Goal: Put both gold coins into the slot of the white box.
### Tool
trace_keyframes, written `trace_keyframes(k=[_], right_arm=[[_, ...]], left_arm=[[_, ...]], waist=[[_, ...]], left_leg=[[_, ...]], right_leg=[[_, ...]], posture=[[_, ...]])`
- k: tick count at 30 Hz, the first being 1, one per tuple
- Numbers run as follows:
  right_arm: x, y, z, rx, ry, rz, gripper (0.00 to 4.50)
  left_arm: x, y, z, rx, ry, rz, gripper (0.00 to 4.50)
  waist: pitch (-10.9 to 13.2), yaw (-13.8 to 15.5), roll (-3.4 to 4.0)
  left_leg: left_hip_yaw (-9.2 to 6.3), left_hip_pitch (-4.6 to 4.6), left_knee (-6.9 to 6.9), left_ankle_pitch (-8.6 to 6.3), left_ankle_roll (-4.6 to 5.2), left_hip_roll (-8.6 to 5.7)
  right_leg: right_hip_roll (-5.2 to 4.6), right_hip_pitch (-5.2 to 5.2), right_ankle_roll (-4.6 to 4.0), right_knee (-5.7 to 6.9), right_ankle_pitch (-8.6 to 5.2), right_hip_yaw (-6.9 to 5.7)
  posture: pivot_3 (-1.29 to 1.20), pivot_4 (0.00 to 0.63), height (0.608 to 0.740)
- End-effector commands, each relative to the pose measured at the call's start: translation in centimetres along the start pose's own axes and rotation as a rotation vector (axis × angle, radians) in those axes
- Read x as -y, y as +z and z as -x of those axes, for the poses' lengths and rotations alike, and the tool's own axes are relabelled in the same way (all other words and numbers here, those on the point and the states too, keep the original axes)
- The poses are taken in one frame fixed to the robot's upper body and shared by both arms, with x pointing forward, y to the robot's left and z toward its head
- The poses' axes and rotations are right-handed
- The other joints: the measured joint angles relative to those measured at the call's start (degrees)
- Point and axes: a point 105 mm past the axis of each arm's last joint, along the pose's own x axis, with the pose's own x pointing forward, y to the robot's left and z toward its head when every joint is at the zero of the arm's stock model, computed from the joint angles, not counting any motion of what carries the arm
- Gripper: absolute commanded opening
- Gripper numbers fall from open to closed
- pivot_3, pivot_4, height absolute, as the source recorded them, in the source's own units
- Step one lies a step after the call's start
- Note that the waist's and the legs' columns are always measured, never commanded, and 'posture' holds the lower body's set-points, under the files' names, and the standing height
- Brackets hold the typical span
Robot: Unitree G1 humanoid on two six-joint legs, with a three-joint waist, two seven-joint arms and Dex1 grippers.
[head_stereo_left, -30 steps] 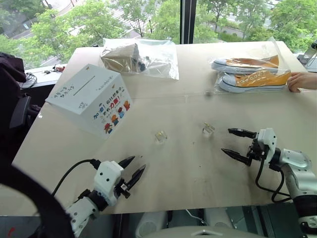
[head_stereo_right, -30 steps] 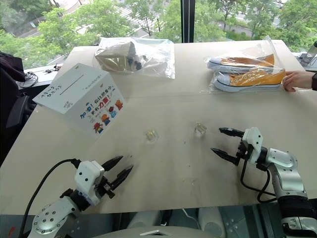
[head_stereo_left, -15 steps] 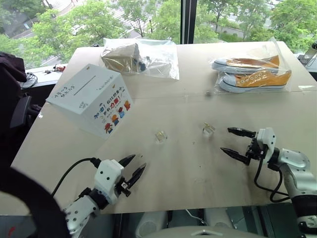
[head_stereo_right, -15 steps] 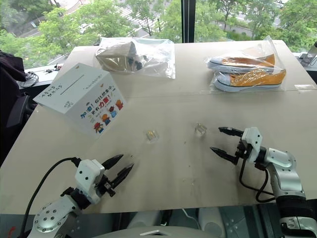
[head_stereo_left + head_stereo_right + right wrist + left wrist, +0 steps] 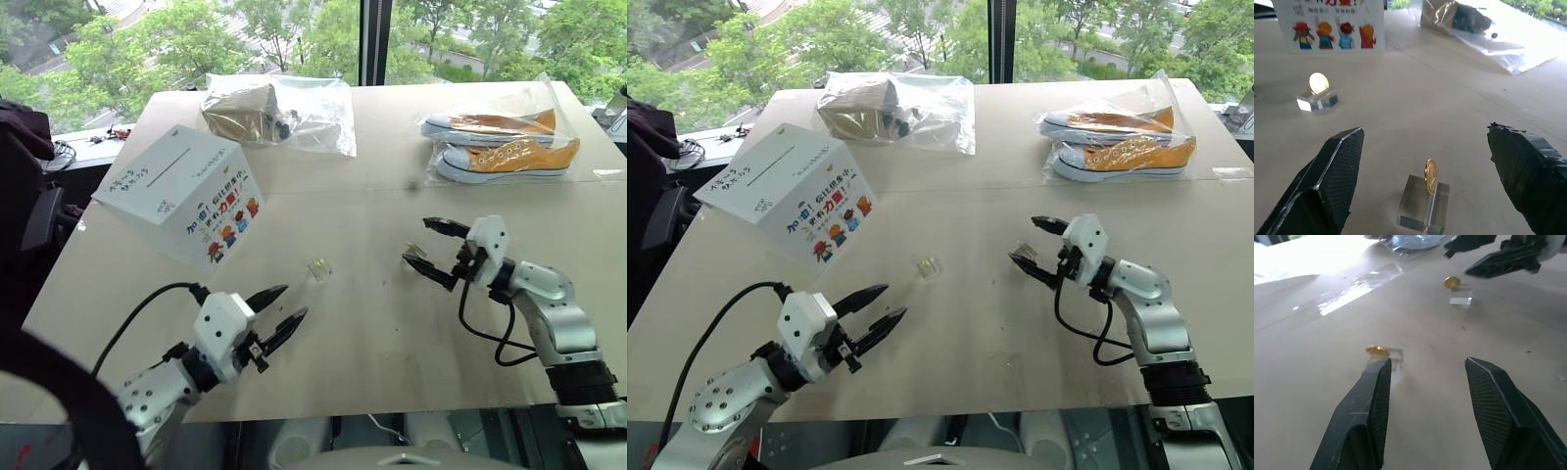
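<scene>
My right gripper will reach the gold coin and pinch its upper part standing free (image 5: 1377,349), as the clear block takes up its lower edge.
The white box (image 5: 181,196) sits tilted at the table's left, its slot (image 5: 167,164) a thin dark line on the top face. Two gold coins stand on small clear blocks. One coin (image 5: 1377,351) is mid-table, just ahead of my left gripper (image 5: 296,301), which is open and empty and still short of the block. The other coin (image 5: 1430,176) stands on edge in its block, between the spread fingers of my open right gripper (image 5: 415,240), untouched. The right wrist view also has the farther coin (image 5: 1318,82) below the box's cartoon face (image 5: 1332,24).
A clear bag with a brown parcel (image 5: 274,113) lies at the back centre. Orange sneakers in a clear bag (image 5: 500,142) lie at the back right. A dark chair (image 5: 29,196) stands off the table's left edge.
My right gripper has moved left and forward until its fingers flank the right block. The left gripper has risen and edged toward the middle block. A person's hand by the sneakers has gone.
</scene>
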Motion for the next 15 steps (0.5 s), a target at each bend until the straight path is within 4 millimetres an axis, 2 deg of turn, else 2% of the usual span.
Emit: trace_keyframes(k=[1, 4, 7, 8, 9, 11, 12, 15], right_arm=[[-0.32, 0.74, -1.01, -0.015, -0.015, 0.031, 4.32], [-0.27, 0.42, -1.26, -0.037, -0.028, 0.029, 3.48], [-0.42, 0.01, -1.34, -0.060, -0.017, 0.030, 2.01], [-0.33, 0.07, -1.34, -0.056, -0.022, 0.028, 1.88], [-0.24, 0.14, -1.37, -0.053, -0.027, 0.027, 1.30], [-0.13, 0.12, -1.33, -0.056, -0.028, 0.035, 0.66], [-0.16, 0.01, -1.28, -0.063, -0.023, 0.041, 0.08], [-0.03, -0.02, -1.14, -0.063, -0.029, 0.035, 0.08]], left_arm=[[0.53, 2.06, -0.47, 0.046, -0.054, -0.007, 2.41], [0.58, 2.46, -0.62, 0.049, -0.067, -0.006, 2.42], [0.81, 2.61, -0.69, 0.044, -0.080, 0.002, 2.42], [0.86, 2.63, -0.71, 0.044, -0.081, 0.003, 2.42], [0.86, 2.63, -0.72, 0.043, -0.082, 0.003, 2.42], [0.89, 2.56, -0.78, 0.040, -0.082, 0.005, 2.42], [0.85, 2.51, -0.81, 0.038, -0.080, 0.002, 2.42], [0.79, 2.45, -0.92, 0.038, -0.076, 0.002, 2.42]], waist=[[0.00, -0.03, 0.00], [0.00, -0.17, 0.00], [0.00, -0.17, 0.00], [0.00, -0.16, 0.00], [0.00, -0.15, 0.00], [0.00, -0.13, 0.00], [0.00, -0.13, 0.00], [0.00, -0.10, 0.00]], left_leg=[[0.02, -0.02, 0.00, 0.00, -0.01, 0.00], [0.11, -0.14, 0.00, 0.01, -0.04, 0.03], [0.17, -0.25, -0.01, 0.00, -0.06, 0.06], [0.17, -0.25, -0.01, 0.00, -0.06, 0.07], [0.17, -0.25, -0.01, 0.00, -0.07, 0.09], [0.17, -0.25, -0.01, -0.02, -0.09, 0.11], [0.18, -0.25, -0.01, -0.02, -0.09, 0.11], [0.20, -0.25, -0.01, -0.02, -0.09, 0.11]], right_leg=[[0.01, -0.04, 0.00, 0.01, 0.00, 0.00], [0.07, -0.23, 0.00, 0.06, 0.01, 0.04], [0.11, -0.41, 0.00, 0.12, 0.01, 0.10], [0.12, -0.41, 0.00, 0.12, 0.01, 0.10], [0.14, -0.41, -0.01, 0.12, 0.01, 0.09], [0.16, -0.41, -0.01, 0.11, 0.01, 0.09], [0.16, -0.41, -0.01, 0.11, 0.01, 0.10], [0.16, -0.41, -0.01, 0.11, 0.01, 0.11]], posture=[[0.00, 0.150, 0.740], [0.00, 0.150, 0.740], [0.00, 0.150, 0.740], [0.00, 0.150, 0.740], [0.00, 0.150, 0.740], [0.00, 0.150, 0.740], [0.00, 0.150, 0.740], [0.00, 0.150, 0.740]])
